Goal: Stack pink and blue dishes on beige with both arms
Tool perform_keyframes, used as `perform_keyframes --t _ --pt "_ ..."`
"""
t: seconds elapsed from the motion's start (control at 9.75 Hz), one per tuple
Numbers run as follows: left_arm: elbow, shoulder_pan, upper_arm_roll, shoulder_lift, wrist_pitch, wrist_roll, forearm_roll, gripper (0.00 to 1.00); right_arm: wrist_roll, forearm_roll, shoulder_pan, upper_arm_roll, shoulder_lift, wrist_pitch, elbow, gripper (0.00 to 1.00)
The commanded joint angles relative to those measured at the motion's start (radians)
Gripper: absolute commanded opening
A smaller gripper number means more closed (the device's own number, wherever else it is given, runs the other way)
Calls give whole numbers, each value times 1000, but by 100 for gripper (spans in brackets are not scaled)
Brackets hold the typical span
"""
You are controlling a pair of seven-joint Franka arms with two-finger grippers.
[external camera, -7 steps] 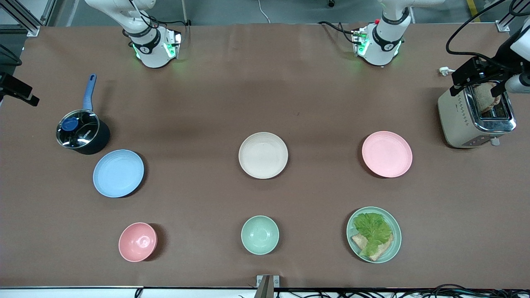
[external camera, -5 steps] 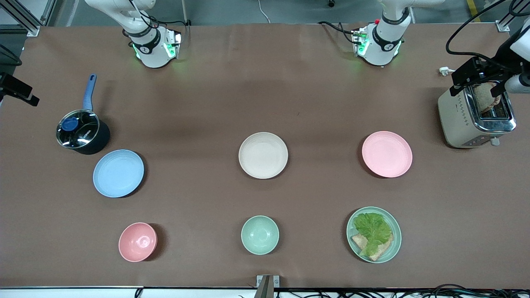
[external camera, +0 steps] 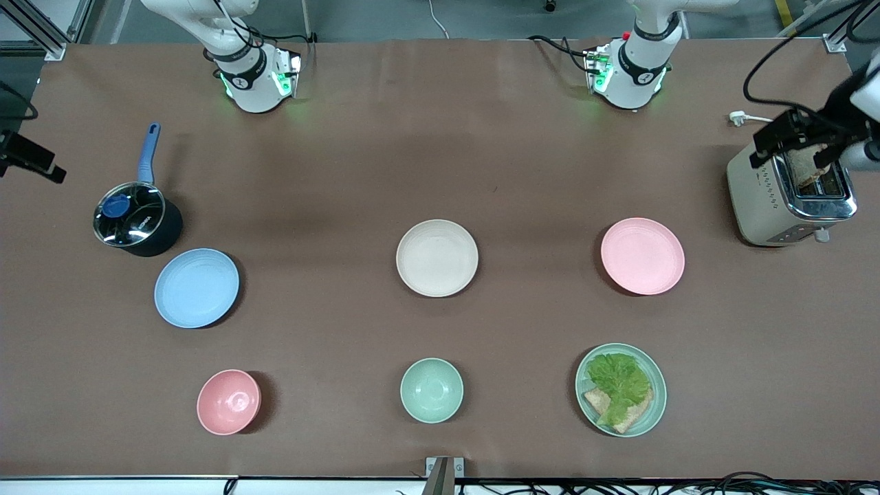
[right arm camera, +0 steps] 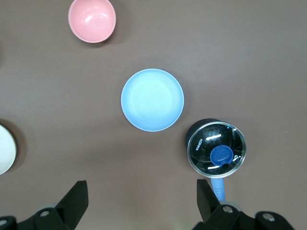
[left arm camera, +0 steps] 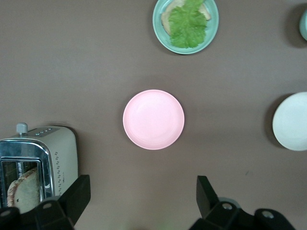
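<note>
I will next grab the blue plate by its rim (external camera: pixel 194 251) with my right gripper. Then I can stack it on the beige plate (external camera: pixel 437 258).
The beige plate (external camera: pixel 437 258) lies mid-table. The pink plate (external camera: pixel 643 256) lies beside it toward the left arm's end, and the blue plate (external camera: pixel 196 287) toward the right arm's end. All three are bare and apart. High up, my left gripper (left arm camera: pixel 142 186) is open and empty, over the table next to the toaster, with the pink plate (left arm camera: pixel 153 119) in its view. Also high up, my right gripper (right arm camera: pixel 141 189) is open and empty, over the table by the pot, looking down on the blue plate (right arm camera: pixel 152 99).
A toaster (external camera: pixel 790 199) with toast stands at the left arm's end. A lidded pot (external camera: pixel 137 220) sits close to the blue plate. Nearer the camera are a pink bowl (external camera: pixel 229 401), a green bowl (external camera: pixel 432 390) and a green plate (external camera: pixel 652 412) with lettuce and bread.
Both hands have shifted slightly at the table's two ends. The plates and all other things have not moved.
</note>
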Motion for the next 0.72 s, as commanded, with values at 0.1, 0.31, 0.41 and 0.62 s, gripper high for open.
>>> perform_keyframes --t 0.1,0.31,0.41,0.62 --pt "-304 1 64 36 318 94 -41 97 -190 19 -23 -77 126 77 -25 100" --pt "-363 4 73 143 444 163 -76 98 -296 81 -31 -117 186 283 -169 100" --pt "-363 4 75 211 459 200 -125 99 -375 139 -31 -143 229 394 -241 100" --pt "-377 12 76 315 552 281 -174 100 -437 245 -36 -161 391 569 -283 100"
